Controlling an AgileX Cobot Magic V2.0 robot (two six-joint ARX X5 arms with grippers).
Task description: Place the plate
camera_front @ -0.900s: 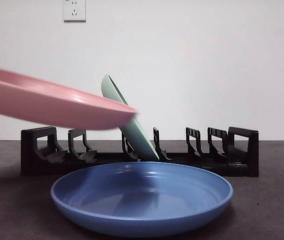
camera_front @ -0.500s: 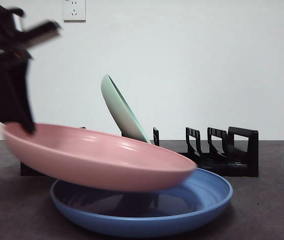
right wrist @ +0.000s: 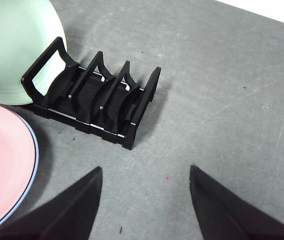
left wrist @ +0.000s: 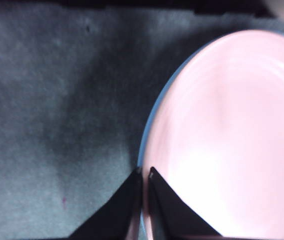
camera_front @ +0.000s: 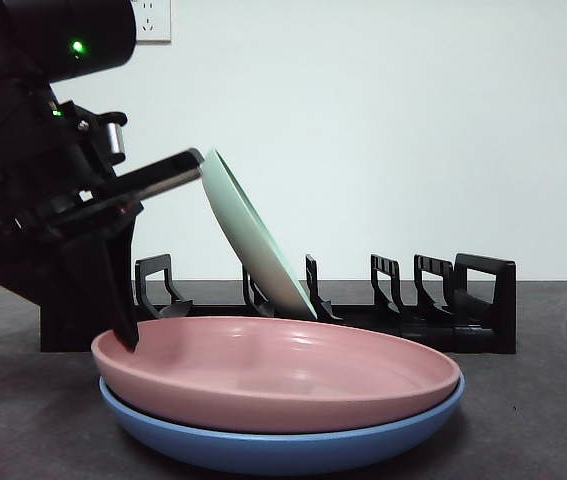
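Observation:
The green plate needs to go on the stack with the pink plate (camera_front: 278, 372). My right gripper will next grab the green plate by its rim (camera_front: 214, 158).
A pink plate (camera_front: 278, 372) lies nested in a blue plate (camera_front: 293, 448) on the table in front of a black rack (camera_front: 463, 300). My left gripper (camera_front: 123, 335) is shut on the pink plate's left rim; the left wrist view shows the jaws (left wrist: 144, 172) pinching that rim of the pink plate (left wrist: 232, 140), with the blue rim (left wrist: 147, 125) just outside it. A green plate (camera_front: 248, 235) leans in the rack. My right gripper (right wrist: 144, 172) is open and empty above the table beside the rack (right wrist: 96, 100).
The rack has several free slots to the right of the green plate (right wrist: 11, 45). The right wrist view shows the pink plate (right wrist: 4, 165) and bare grey table (right wrist: 232, 100) beyond the rack's end. A white wall stands behind.
The pink plate came in from the upper left, dropped and levelled, and now rests inside the blue plate. The left arm has come down with it into view.

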